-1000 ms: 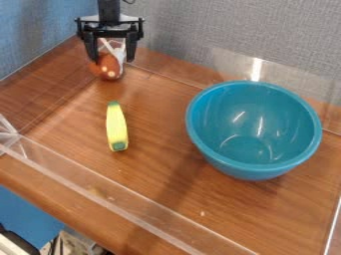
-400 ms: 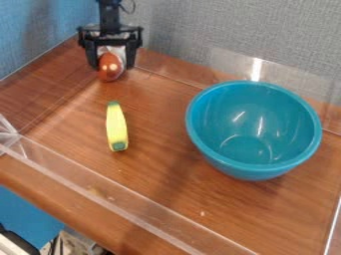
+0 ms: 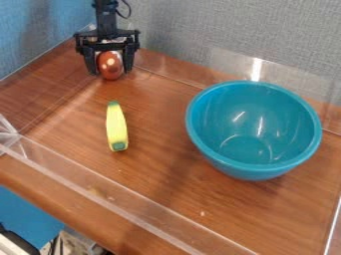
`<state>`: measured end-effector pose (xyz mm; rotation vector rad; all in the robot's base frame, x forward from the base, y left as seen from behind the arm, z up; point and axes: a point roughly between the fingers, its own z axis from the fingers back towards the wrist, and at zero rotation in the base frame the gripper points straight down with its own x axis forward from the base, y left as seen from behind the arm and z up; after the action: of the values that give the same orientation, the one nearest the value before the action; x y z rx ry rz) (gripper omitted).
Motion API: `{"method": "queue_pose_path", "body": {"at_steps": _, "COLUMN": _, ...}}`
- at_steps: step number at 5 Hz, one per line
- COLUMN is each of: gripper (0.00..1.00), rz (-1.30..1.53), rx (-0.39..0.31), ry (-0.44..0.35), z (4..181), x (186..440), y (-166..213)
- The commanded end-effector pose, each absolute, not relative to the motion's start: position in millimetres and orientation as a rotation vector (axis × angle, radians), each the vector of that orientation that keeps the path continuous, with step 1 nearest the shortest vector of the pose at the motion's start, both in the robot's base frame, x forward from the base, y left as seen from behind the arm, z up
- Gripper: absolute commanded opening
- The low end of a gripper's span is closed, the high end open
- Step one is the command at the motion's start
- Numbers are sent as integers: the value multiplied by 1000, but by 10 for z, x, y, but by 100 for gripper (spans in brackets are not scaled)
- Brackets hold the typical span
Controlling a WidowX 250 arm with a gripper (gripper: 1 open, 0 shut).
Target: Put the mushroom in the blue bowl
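Note:
My gripper will next pick up the mushroom by its reddish-brown cap [image 3: 111, 64], so that I can put it in the blue bowl [image 3: 253, 128].
The mushroom [image 3: 110, 64], with a reddish-brown cap, sits on the wooden table at the far left near the back wall. My gripper [image 3: 108, 57] stands open right over it, its two black fingers on either side of the mushroom. Whether the fingers touch it I cannot tell. The blue bowl [image 3: 253, 128] stands empty on the right side of the table, well apart from the gripper.
A yellow elongated piece with a green tip [image 3: 118, 127] lies on the table between the mushroom and the front edge. A clear plastic barrier [image 3: 160, 204] runs along the table's front and sides. A blue-grey wall stands close behind the gripper.
The gripper has lowered around the mushroom and shifted slightly back and left, staying open. The mushroom, the bowl and the yellow piece have kept their places.

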<state>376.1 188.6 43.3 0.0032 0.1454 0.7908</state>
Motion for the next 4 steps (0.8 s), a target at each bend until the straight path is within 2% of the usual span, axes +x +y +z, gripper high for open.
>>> {"method": "queue_pose_path", "body": {"at_steps": 1, "gripper": 100, "rz": 838, "rx": 8, "ry": 32, "z": 922, "x": 3787, "y": 1947}}
{"method": "queue_pose_path", "body": {"at_steps": 2, "gripper": 0, "rz": 866, "rx": 7, "ry": 32, "z": 865, "x": 3788, "y": 1935}}
{"method": "queue_pose_path", "body": {"at_steps": 4, "gripper": 0, "rz": 798, "rx": -9, "ry": 20, "z": 874, "x": 3775, "y": 1975}}
